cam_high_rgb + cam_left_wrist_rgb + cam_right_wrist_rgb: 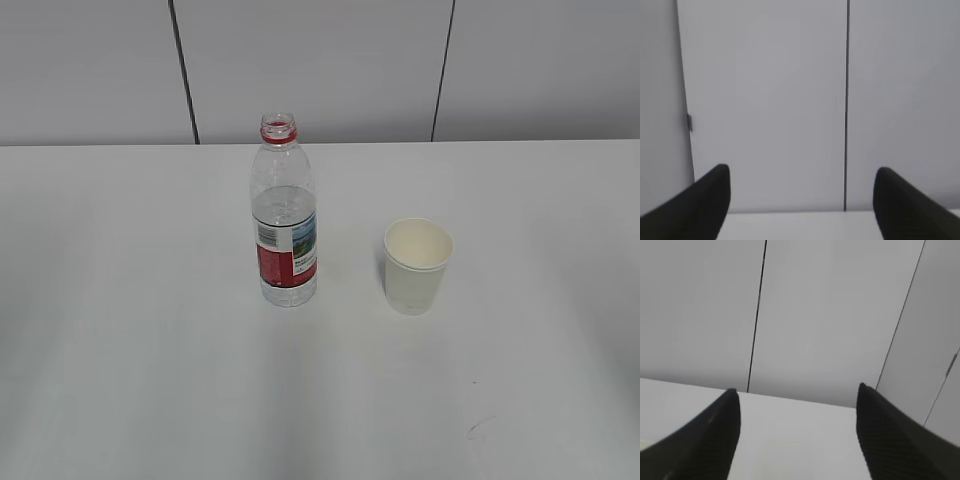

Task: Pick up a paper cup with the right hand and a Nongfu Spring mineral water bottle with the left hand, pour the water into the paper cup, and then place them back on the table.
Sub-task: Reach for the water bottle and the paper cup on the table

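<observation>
The bottle's opening (278, 124) needs to stay free for pouring into the paper cup. My left gripper should grab the bottle by its labeled body (286, 250) next.
The Nongfu Spring bottle (284, 220) stands upright and capless on the white table (150, 380), with clear water (282, 207) up to above its red-and-white label. The empty cream paper cup (416, 266) stands upright to its right, a short gap apart. Neither arm shows in the exterior view. In the left wrist view my left gripper (802, 172) is open and empty, facing the wall above the table's far edge. In the right wrist view my right gripper (797, 392) is open and empty, over bare table. The bottle is out of both wrist views; a bit of the cup shows at the lower left edge of the right one.
A grey panelled wall (320, 60) with dark vertical seams stands behind the table's far edge. A small dark scuff mark (478, 428) lies on the table at the front right.
</observation>
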Robot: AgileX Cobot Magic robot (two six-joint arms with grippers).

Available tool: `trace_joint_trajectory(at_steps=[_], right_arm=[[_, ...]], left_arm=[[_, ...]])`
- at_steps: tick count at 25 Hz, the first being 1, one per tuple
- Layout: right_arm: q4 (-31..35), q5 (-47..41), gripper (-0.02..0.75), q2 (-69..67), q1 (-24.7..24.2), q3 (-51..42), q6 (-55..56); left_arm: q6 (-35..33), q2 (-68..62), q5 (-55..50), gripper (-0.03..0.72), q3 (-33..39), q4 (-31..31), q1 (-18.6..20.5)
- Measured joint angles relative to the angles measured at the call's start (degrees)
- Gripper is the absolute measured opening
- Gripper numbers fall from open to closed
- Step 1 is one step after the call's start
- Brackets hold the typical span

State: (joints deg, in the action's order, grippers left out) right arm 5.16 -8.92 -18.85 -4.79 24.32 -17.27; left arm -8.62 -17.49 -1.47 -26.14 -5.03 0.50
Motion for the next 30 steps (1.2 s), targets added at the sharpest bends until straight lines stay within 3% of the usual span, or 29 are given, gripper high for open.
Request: trace_joint_trajectory(at_steps=[7,12,16,23,27,30], right_arm=[[0.38,18.45,0.511,-26.27,0.0,-0.87,0.53],[-0.04,26.37,0.511,-39.37,0.0,-0.87,3.65],[-2.46,30.84,0.511,-48.95,0.0,-0.66,6.37],[-16.62,42.55,0.511,-61.83,0.0,-0.45,18.21],[-26.34,50.36,0.511,-71.47,0.0,-0.34,23.46],[-29.81,56.18,0.511,-77.48,0.0,-0.13,24.08]], left_arm=[[0.82,-29.2,18.99,0.528,0.74,-0.48,-6.64],[1.93,-45.09,29.07,0.527,0.74,-0.54,-12.79],[3.94,-55.19,34.64,0.527,0.74,-0.54,-14.84],[6.76,-65.45,41.36,0.527,0.69,0.3,-15.03],[8.62,-70.18,43.75,0.527,0.69,3.78,-15.03],[10.3,-73.71,46.26,0.527,0.64,7.57,-15.03]])
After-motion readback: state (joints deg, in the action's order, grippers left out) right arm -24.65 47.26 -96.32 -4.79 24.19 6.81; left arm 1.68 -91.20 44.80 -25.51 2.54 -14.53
